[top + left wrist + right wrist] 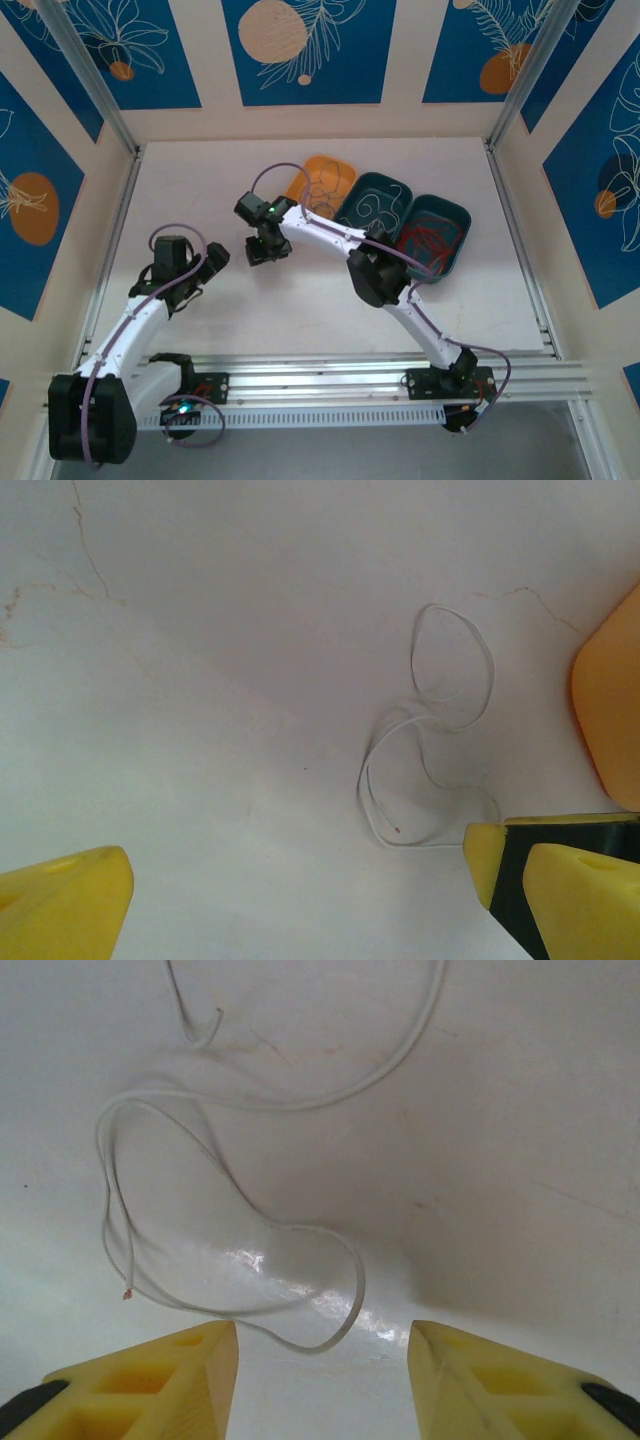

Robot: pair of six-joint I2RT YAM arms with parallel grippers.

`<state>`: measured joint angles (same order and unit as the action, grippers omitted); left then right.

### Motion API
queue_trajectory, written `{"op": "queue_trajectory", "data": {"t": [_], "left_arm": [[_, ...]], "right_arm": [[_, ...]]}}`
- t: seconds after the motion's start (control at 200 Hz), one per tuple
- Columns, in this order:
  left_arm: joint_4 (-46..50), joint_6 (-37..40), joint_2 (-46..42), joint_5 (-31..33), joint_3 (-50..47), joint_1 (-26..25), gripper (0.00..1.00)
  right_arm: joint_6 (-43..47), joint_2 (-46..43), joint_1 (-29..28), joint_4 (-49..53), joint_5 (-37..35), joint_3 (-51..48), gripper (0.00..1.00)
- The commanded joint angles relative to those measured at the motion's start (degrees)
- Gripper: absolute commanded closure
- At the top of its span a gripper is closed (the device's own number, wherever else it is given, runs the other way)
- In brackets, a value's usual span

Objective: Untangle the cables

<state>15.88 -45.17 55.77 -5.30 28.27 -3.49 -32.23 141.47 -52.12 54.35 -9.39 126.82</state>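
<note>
My right gripper grabs the whitish cable (235, 1190) at its nearest loop next, so that it can carry the cable to the dark green bin with the other white cables.
A thin whitish cable (235, 1190) lies in loose loops on the white table, with one bare end (127, 1293) at the left. My right gripper (325, 1365) hovers low over it, open. The cable's nearest loop (345, 1310) sits just ahead of the gap between its yellow fingers, and nothing is held. From above, the right gripper (268, 248) points down at the table left of the trays. My left gripper (300, 890) is open wide and holds nothing. The same whitish cable (440, 720) lies ahead of it to the right. More cables lie in the trays: whitish (375, 212) and red (425, 240).
An orange tray (322, 170) and two teal trays (352, 200) (458, 245) stand in a row at the back right. The orange tray's edge (610, 710) is to the right of the left gripper. Metal rails (350, 375) run along the near edge.
</note>
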Motion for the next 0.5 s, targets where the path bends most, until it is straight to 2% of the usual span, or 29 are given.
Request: {"op": "queue_trajectory", "data": {"t": [0.0, 0.365, 0.415, 0.495], "left_arm": [[0.1, -0.7, 0.1, 0.0, -0.6, 1.0, 0.00], [-0.3, -0.8, 0.1, -0.4, -1.0, 1.1, 0.00], [-0.4, -0.8, 0.0, -0.5, -1.0, 1.1, 0.00], [-0.4, -0.7, 0.0, -0.6, -1.1, 1.0, 0.00]], "right_arm": [[-1.2, 1.5, 0.3, 0.7, 3.1, 1.7, 0.54], [-1.2, 3.9, 0.0, -0.3, 5.1, 1.7, 0.62], [-1.1, 4.2, 0.1, -0.4, 4.9, 1.8, 0.66], [-1.0, 4.6, 0.5, -0.1, 4.9, 2.1, 0.79]]}}
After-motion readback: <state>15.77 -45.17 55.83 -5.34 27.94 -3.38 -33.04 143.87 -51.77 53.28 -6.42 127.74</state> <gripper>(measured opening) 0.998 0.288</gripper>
